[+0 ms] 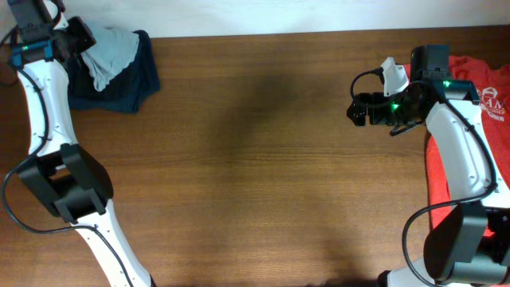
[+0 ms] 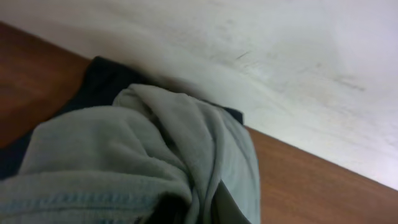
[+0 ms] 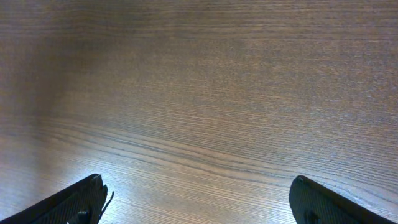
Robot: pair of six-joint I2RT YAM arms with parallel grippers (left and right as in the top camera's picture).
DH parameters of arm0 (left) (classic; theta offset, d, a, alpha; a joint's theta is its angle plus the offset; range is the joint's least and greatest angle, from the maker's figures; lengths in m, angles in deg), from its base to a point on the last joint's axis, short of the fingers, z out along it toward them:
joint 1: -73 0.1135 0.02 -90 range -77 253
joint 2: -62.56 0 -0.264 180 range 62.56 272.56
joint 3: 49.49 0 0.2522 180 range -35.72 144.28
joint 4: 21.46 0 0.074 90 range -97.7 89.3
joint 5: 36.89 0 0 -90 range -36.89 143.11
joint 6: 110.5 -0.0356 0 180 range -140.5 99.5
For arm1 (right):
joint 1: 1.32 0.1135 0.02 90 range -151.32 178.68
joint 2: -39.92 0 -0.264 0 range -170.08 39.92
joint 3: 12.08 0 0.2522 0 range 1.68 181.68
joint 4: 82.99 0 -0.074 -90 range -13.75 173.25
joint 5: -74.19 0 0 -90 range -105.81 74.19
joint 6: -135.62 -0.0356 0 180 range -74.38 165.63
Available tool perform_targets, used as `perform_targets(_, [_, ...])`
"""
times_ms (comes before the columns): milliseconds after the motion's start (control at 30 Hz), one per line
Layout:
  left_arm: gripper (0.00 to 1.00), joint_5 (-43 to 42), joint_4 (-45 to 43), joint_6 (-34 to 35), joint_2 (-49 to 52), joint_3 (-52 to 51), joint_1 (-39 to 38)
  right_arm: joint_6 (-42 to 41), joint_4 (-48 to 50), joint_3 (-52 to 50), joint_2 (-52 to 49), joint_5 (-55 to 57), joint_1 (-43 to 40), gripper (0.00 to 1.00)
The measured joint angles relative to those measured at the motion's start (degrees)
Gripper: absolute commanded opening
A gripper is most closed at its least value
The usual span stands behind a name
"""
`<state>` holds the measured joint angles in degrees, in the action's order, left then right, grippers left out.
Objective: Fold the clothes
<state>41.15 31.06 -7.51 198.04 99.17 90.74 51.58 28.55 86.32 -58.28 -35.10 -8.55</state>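
My left gripper should lower about 8 cm and move about 2 cm to the left before it opens. The fold of the blue-grey T-shirt hangs bunched near the white wall, at the navy garment's edge, and it would drop from too high if I opened now.
A pale blue-grey T-shirt (image 1: 111,52) lies crumpled at the table's far left corner, on top of a dark navy garment (image 1: 127,86). My left gripper (image 1: 84,40) is at the shirt's left edge, shut on a bunch of its cloth. In the left wrist view the grey shirt (image 2: 124,155) fills the lower frame and folds around my left gripper (image 2: 199,211). A coral-red T-shirt (image 1: 440,179) with a white print lies at the right edge, partly under my right arm. My right gripper (image 1: 356,110) hovers left of it, open over bare wood (image 3: 199,199).
The wooden table (image 1: 255,159) stretches between the two arms. A white wall (image 2: 280,56) runs just behind the far edge, close to the dark navy garment (image 2: 106,78).
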Motion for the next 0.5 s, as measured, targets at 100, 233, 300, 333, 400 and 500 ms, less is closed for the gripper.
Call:
perform_targets(100, [0.0,1.9,1.1,0.0,0.1,0.0,0.0,0.0,0.0,0.0,0.0,0.0,0.0,0.99])
perform_targets(233, [0.0,3.4,1.4,0.0,0.9,0.0,0.0,0.0,0.0,0.0,0.0,0.0,0.0,0.99])
perform_targets(300, [0.0,4.2,2.1,0.0,1.9,0.0,0.0,0.0,0.0,0.0,0.0,0.0,0.0,0.99])
perform_targets(333, [0.0,4.8,2.4,0.0,2.5,0.0,0.0,0.0,0.0,0.0,0.0,0.0,0.0,0.99])
perform_targets(400, [0.06,5.9,3.0,-0.1,3.8,0.0,0.0,0.0,0.0,0.0,0.0,0.0,0.0,0.99])
perform_targets(500, [0.65,8.5,4.1,-0.4,5.8,0.0,0.2,0.0,0.0,0.0,0.0,0.0,0.0,0.99])
